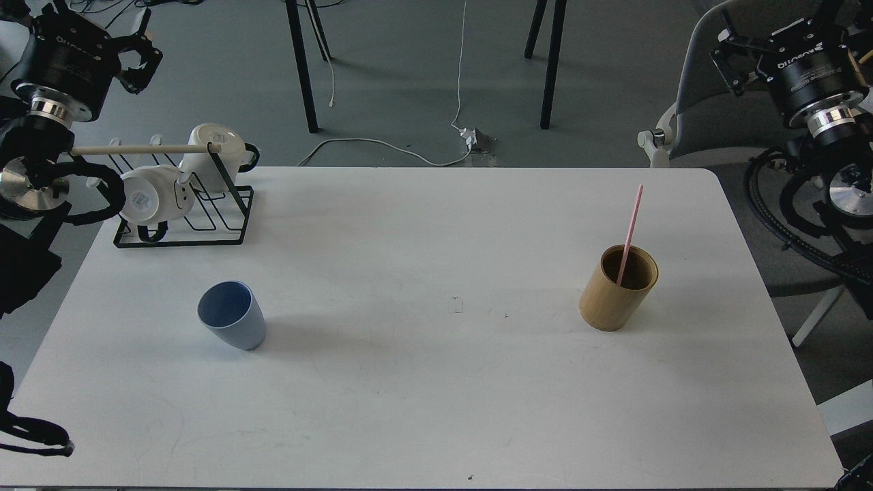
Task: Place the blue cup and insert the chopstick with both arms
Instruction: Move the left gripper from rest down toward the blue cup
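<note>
The right gripper grabs the chopstick by its exposed upper end (638,196) next, to insert the pink chopstick into the blue cup (231,325).
The blue cup (231,325) stands upright on the left part of the white table (436,382). The pink chopstick (631,221) stands leaning in the tan wooden holder (617,290) on the right part of the table. My left gripper (140,56) is raised beyond the table's far left corner, open and empty, far from the cup. My right gripper (731,58) is raised beyond the far right corner, open and empty, well apart from the holder and the chopstick.
A black wire rack (187,218) with a pale wooden rod and two white mugs (151,194) sits at the table's far left corner. A grey chair (702,102) stands beyond the far right corner. Black table legs and cables are on the floor behind.
</note>
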`<state>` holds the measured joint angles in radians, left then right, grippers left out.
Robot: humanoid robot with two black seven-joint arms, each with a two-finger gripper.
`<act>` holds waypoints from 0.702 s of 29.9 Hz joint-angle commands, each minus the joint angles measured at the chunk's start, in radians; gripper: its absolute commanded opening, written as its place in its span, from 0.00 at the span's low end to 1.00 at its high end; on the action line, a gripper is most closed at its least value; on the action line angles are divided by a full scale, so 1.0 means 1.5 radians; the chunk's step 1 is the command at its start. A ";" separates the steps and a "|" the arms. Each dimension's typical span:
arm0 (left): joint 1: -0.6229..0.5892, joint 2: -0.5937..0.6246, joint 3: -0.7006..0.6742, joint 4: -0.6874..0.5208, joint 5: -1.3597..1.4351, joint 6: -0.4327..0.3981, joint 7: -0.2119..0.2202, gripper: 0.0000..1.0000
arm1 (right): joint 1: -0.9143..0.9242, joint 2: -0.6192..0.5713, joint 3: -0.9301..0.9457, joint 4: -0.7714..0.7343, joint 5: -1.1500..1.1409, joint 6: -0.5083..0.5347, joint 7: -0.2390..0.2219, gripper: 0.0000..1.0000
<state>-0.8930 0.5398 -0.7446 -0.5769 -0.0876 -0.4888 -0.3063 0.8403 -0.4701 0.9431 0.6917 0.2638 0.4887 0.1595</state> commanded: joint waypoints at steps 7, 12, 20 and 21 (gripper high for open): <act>-0.006 0.079 0.081 -0.146 0.120 0.000 0.013 0.99 | -0.005 -0.016 0.005 0.005 0.000 0.000 0.004 1.00; -0.003 0.125 0.087 -0.247 0.306 0.000 0.011 0.96 | -0.005 -0.015 0.004 0.005 0.000 0.000 0.005 1.00; 0.002 0.190 0.118 -0.348 0.706 0.000 0.006 0.95 | -0.014 -0.015 0.004 0.005 0.000 0.000 0.005 1.00; 0.002 0.194 0.118 -0.349 0.758 0.000 0.006 0.95 | -0.016 -0.016 0.004 0.005 -0.001 0.000 0.005 1.00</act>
<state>-0.8906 0.8019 -0.5743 -1.0724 0.8324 -0.4890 -0.2942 0.8225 -0.4924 0.9497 0.6997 0.2640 0.4887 0.1674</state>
